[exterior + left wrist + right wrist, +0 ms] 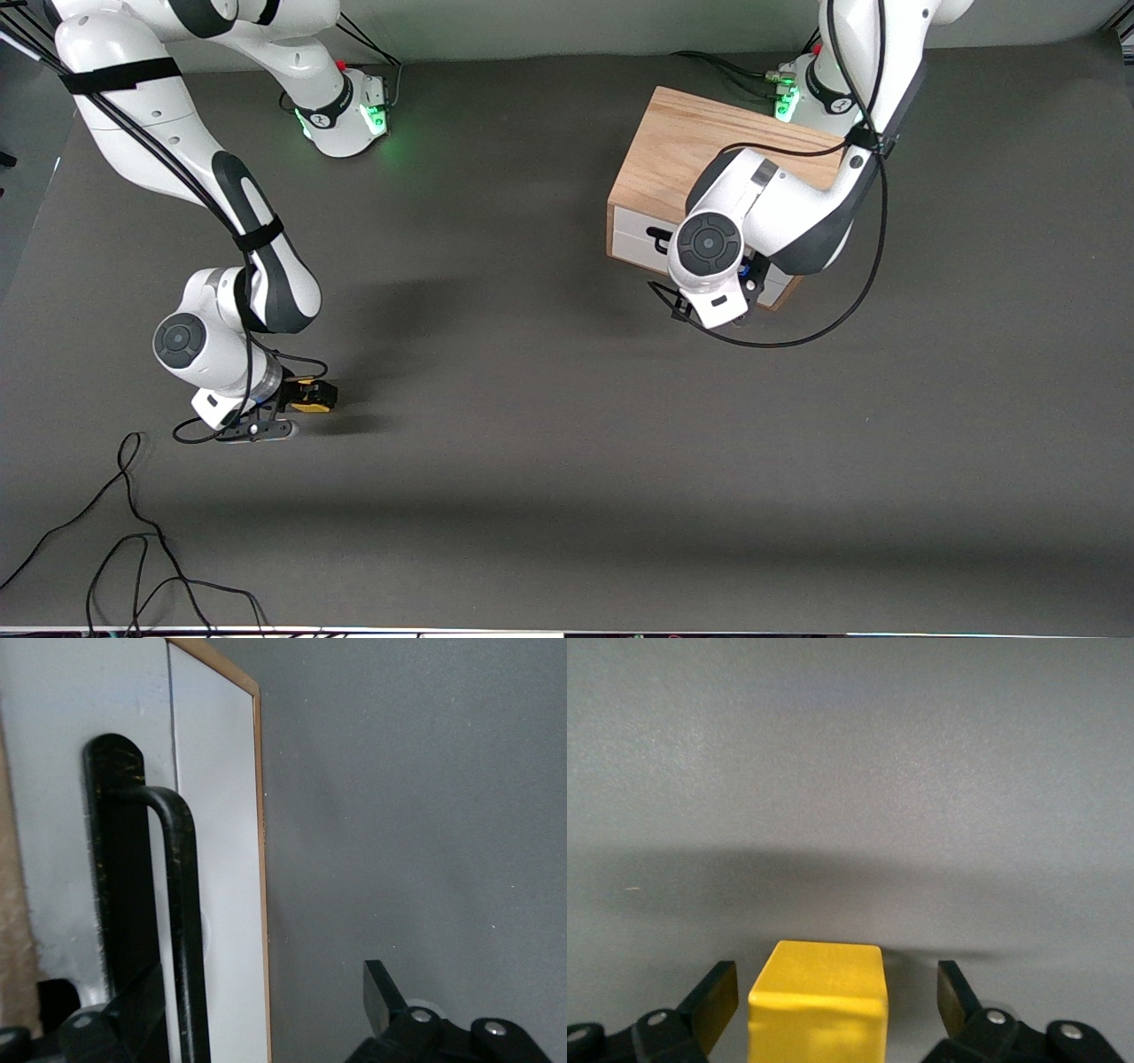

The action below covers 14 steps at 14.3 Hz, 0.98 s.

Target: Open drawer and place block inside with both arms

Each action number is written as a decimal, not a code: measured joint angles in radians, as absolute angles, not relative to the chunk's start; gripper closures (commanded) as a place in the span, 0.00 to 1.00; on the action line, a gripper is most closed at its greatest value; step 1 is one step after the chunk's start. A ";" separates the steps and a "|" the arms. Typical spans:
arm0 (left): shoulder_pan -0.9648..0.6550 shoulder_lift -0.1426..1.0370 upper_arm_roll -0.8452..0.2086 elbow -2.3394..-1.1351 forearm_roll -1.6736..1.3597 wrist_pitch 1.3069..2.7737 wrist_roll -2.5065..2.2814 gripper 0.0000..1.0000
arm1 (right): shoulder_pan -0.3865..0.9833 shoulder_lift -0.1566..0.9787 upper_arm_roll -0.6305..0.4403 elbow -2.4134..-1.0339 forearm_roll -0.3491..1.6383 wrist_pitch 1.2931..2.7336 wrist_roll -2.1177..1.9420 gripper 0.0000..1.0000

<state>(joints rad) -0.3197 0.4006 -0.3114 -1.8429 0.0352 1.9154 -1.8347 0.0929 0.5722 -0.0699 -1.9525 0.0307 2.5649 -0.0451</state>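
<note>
I should close my right gripper on the yellow block (312,407) (819,1001) now, because the block is between both of its fingers.
The yellow block (312,407) sits on the grey table toward the right arm's end. My right gripper (312,395) is low around it, open. In the right wrist view the block (819,1001) stands between the two fingertips (716,997) with a gap on each side. The oak cabinet (682,142) stands in front of the left arm's base, and its white drawer front (631,237) looks flush. My left gripper (740,288) is at that front, open. In the left wrist view the black bar handle (182,904) lies between the fingers, close to one, and the other fingertip (381,992) is off the drawer's edge.
Loose black cables (133,549) lie on the table near the front camera at the right arm's end. The green-lit bases (354,115) (788,97) stand along the table's robot edge. Bare grey table (532,399) lies between block and cabinet.
</note>
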 measured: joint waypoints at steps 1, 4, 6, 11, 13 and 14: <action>-0.320 0.405 -0.311 -1.845 0.035 1.918 -1.835 0.00 | 0.093 0.573 -0.070 -1.954 0.031 2.566 -0.045 0.00; -0.319 0.408 -0.309 -1.845 0.036 1.919 -1.835 0.00 | 0.093 0.573 -0.070 -1.957 0.031 2.566 -0.045 0.14; -0.317 0.408 -0.307 -1.843 0.042 1.924 -1.834 0.00 | 0.093 0.573 -0.070 -1.960 0.031 2.567 -0.045 0.32; -0.315 0.434 -0.306 -1.817 0.062 1.926 -1.834 0.00 | 0.094 0.573 -0.070 -1.962 0.031 2.569 -0.045 0.57; -0.315 0.451 -0.306 -1.802 0.065 1.929 -1.834 0.00 | 0.094 0.573 -0.070 -1.962 0.031 2.569 -0.045 0.57; -0.315 0.458 -0.306 -1.796 0.067 1.938 -1.834 0.00 | 0.094 0.573 -0.070 -1.962 0.031 2.569 -0.045 0.57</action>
<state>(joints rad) -0.3150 0.4583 -0.3061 -1.7956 0.0674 1.9383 -1.8340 0.0944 0.5733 -0.0699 -1.9619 0.0307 2.5687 -0.0451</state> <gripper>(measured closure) 0.000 0.454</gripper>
